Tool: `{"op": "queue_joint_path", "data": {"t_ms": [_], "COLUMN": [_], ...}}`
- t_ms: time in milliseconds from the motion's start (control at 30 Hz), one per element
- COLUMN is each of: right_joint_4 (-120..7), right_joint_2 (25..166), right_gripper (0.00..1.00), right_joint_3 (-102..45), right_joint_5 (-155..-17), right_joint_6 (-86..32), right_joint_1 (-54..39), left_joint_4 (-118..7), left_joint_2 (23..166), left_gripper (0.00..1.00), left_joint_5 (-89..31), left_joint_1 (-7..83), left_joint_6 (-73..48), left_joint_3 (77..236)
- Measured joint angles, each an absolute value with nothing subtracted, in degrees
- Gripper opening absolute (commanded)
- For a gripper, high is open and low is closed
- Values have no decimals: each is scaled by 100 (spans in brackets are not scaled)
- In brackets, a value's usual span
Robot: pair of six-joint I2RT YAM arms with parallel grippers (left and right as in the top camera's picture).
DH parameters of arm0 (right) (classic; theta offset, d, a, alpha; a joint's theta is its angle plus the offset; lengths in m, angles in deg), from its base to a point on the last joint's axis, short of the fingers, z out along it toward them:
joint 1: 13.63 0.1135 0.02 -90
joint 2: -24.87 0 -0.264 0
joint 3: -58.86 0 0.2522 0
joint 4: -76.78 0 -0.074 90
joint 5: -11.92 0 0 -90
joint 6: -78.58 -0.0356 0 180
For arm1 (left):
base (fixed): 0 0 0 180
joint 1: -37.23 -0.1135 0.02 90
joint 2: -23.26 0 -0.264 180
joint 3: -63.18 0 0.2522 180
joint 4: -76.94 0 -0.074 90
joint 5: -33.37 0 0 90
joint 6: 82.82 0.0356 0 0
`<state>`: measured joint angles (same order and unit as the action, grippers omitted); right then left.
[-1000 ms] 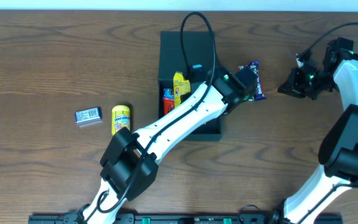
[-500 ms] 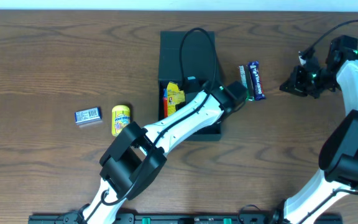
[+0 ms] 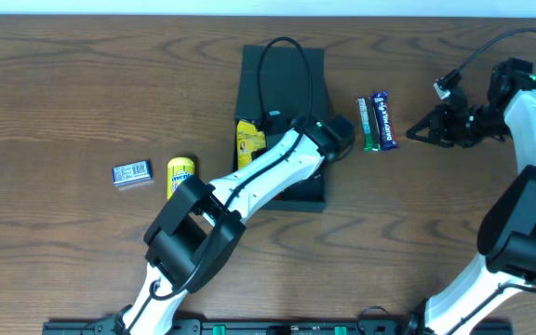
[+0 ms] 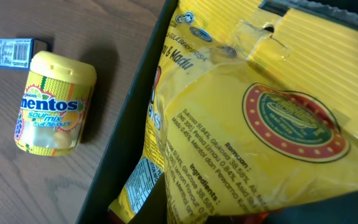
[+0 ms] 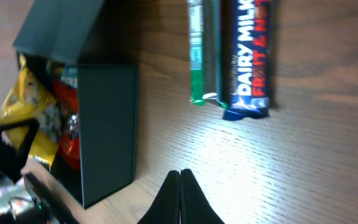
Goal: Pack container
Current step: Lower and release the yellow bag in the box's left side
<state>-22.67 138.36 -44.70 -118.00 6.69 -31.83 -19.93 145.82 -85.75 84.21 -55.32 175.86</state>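
The yellow packet's lower corner (image 4: 132, 198) reaches inside the container's side (image 4: 124, 127), so the packet would settle there if I opened now. My left gripper should open now.
The dark green-black container (image 3: 298, 194) stands mid-table with its flap lid (image 3: 282, 74) open to the far side; it also shows in the right wrist view (image 5: 104, 124). My left gripper (image 3: 270, 123) reaches over it and is shut on a yellow candy packet (image 3: 248, 141), held upright at the box's left wall (image 4: 126, 124). The packet (image 4: 253, 124) fills the left wrist view and hides the jaws. A red packet (image 5: 70, 146) lies inside. My right gripper (image 5: 180, 186) is shut and empty above the table right of the box (image 3: 417, 133).
A blue Dairy Milk bar (image 3: 383, 121) and a thin green packet (image 3: 368, 124) lie right of the box. A yellow Mentos tub (image 3: 181, 179) and a small blue-white pack (image 3: 131, 173) lie to its left. The left arm's cable (image 3: 282, 56) loops over the lid.
My left gripper has moved left across the box with the yellow packet, uncovering the green packet and chocolate bar. My right gripper has shifted slightly left.
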Motion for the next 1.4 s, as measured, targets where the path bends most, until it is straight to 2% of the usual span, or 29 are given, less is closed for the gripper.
{"op": "queue_joint_path", "data": {"t_ms": [33,67,167,200,600,733,767,800,833,867,900,1067,1400], "right_joint_4": [-2252,-2250,-2252,-2250,-2272,-2283,-2285,-2287,-2291,-2291,-2291,-2311,-2359], "right_joint_2": [13836,13836,13825,13814,13782,13782,13782,13782,13782,13782,13782,13782,13764], "right_gripper": [1,1,2,1,2,2,2,2,2,2,1,2,2], "right_joint_3": [-4470,-4470,-4470,-4470,-4470,-4470,-4470,-4470,-4470,-4470,-4470,-4470,-4470], "right_joint_5": [-11855,-11910,-11980,-11995,-12058,-12060,-12063,-12065,-12063,-12063,-12063,-12060,-12056], "right_joint_6": [783,899,1045,1080,1190,1192,1194,1203,1205,1207,1207,1207,1207], "right_joint_1": [-3183,-3183,-3183,-3183,-3183,-3183,-3183,-3183,-3183,-3183,-3183,-3183,-3183], "left_joint_4": [-1993,-1993,-1995,-2015,-1685,-1530,-1514,-1519,-1525,-1514,-1490,-1543,-2706], "left_joint_2": [14582,14582,14582,14582,14582,14466,14394,14307,14211,14117,14038,13900,14042], "left_gripper": [13,29,88,95,96,96,90,55,33,14,6,6,6], "left_joint_5": [-8575,-8575,-8604,-8623,-8687,-8702,-8706,-8706,-8706,-8706,-8706,-8713,-8492], "left_joint_1": [8408,8397,8382,8378,8373,8373,8373,8373,8373,8373,8371,8244,8019], "left_joint_6": [-5532,-5522,-5423,-5397,-4547,-4295,-4201,-4105,-4055,-4000,-3959,-4031,-4230], "left_joint_3": [17586,17586,17586,17584,17986,18797,18974,19131,19234,19286,19310,19199,17516]}}
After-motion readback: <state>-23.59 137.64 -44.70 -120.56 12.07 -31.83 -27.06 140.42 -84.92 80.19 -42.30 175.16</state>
